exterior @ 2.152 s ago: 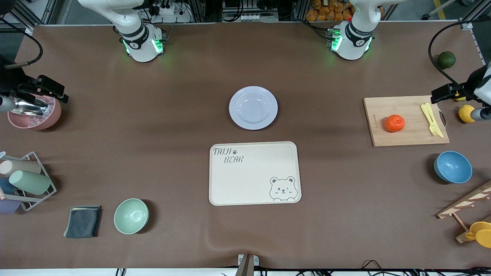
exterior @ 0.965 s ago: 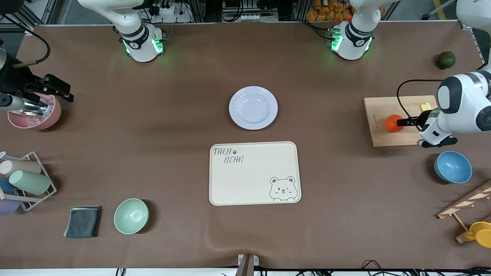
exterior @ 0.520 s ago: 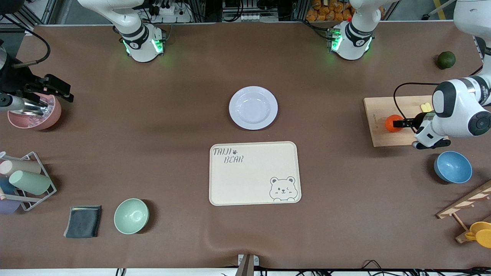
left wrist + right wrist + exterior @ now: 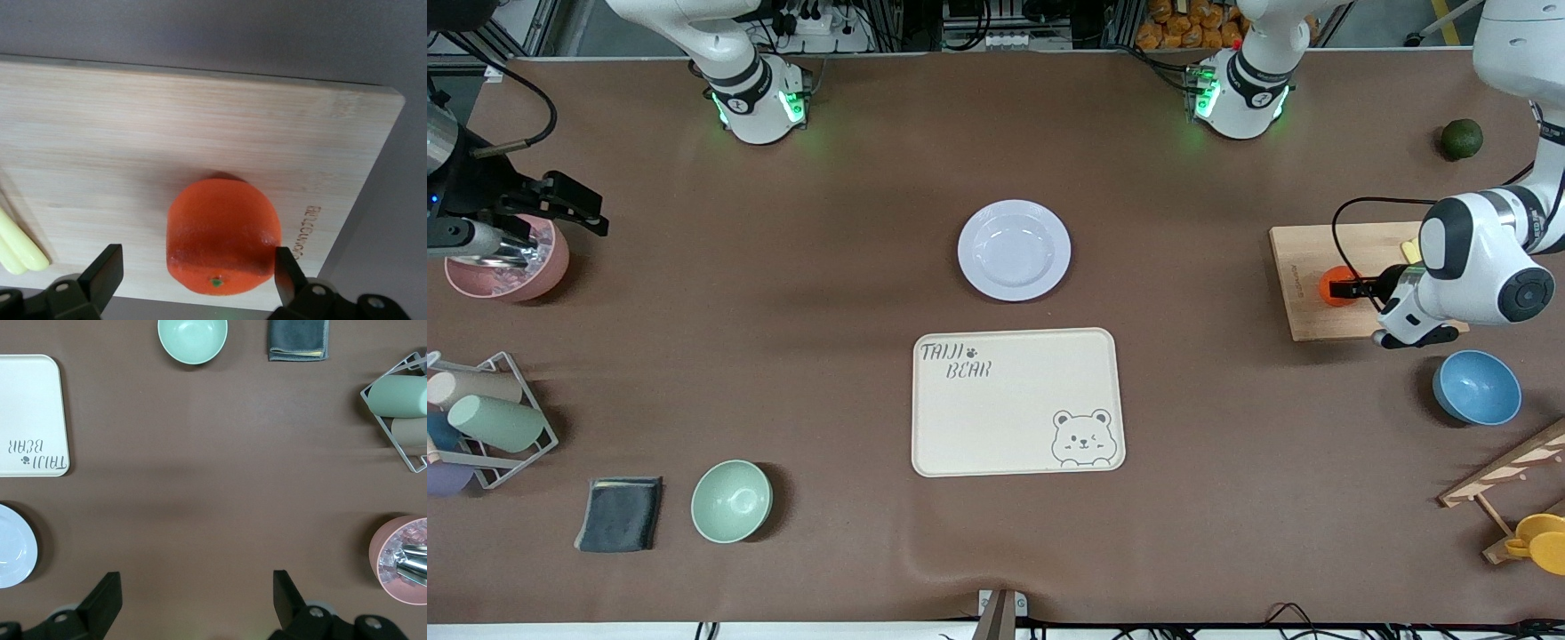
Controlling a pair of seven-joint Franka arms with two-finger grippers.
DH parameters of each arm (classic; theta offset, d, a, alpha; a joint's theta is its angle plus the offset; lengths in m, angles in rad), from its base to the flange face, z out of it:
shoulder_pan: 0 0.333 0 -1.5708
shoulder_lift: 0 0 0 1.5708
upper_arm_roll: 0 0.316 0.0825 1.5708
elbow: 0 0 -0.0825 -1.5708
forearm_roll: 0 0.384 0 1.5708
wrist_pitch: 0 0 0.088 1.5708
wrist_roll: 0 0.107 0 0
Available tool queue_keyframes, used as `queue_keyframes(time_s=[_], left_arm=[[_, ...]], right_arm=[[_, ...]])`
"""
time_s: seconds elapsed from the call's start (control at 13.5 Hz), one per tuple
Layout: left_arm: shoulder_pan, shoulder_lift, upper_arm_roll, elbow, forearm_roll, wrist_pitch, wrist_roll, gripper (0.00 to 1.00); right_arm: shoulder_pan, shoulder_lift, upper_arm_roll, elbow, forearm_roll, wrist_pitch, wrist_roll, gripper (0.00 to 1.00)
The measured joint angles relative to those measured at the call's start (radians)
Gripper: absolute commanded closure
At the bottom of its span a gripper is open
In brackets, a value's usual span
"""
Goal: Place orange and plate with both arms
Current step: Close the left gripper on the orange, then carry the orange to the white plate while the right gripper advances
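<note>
My left gripper picks up the orange by its rounded middle point(image 4: 1336, 286) next, to set it on the plate point(image 4: 1014, 250).
The orange point(image 4: 1328, 286) sits on a wooden cutting board point(image 4: 1316, 249) toward the left arm's end of the table. My left gripper point(image 4: 1348, 287) is open and low over the board. In the left wrist view its jaws point(image 4: 197, 261) stand on either side of the orange point(image 4: 223, 243), one close against it and the other well apart. The lavender-white plate point(image 4: 1014, 250) lies on the table midway between the arms, farther from the front camera than the bear tray point(image 4: 1014, 400). My right gripper point(image 4: 591, 213) is open and empty, up beside a pink bowl point(image 4: 503, 267). It point(image 4: 195, 583) looks down on bare table, with the plate point(image 4: 10, 547) at the frame's edge.
Yellow plastic cutlery point(image 4: 1409, 251) lies on the board beside the left wrist. A blue bowl point(image 4: 1476, 387) and a wooden rack point(image 4: 1507, 484) are nearer the front camera than the board. A dark green fruit point(image 4: 1462, 138), green bowl point(image 4: 731, 500), grey cloth point(image 4: 618, 514) and cup rack point(image 4: 489, 418) are also on the table.
My left arm has swung in from the table's end and come down over the cutting board, so its open jaws now straddle the orange. My right gripper has drifted slightly toward the table's middle.
</note>
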Motion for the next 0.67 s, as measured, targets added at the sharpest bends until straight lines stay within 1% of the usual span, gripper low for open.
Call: queue_keyframes(time_s=[0.3,0.37,0.52,0.59,0.67], left_arm=[[0.0,0.03,0.0,0.001,-0.037,0.0,0.0,0.0],[0.0,0.038,-0.001,0.001,-0.04,0.001,0.0,0.15],[0.0,0.049,-0.001,0.004,-0.041,0.003,0.0,0.69],[0.0,0.05,-0.002,0.005,-0.041,0.003,0.0,0.9],[0.0,0.049,-0.003,0.008,-0.041,0.002,0.0,1.0]], right_arm=[[0.053,0.002,0.002,-0.001,0.0,0.001,0.0,0.0],[0.064,0.005,0.003,-0.001,0.0,0.001,0.0,0.0],[0.081,0.016,0.004,-0.009,0.016,0.001,0.0,0.0],[0.086,0.024,0.004,-0.018,0.053,0.004,0.0,0.0],[0.088,0.032,0.005,-0.034,0.088,0.015,0.0,0.0]])
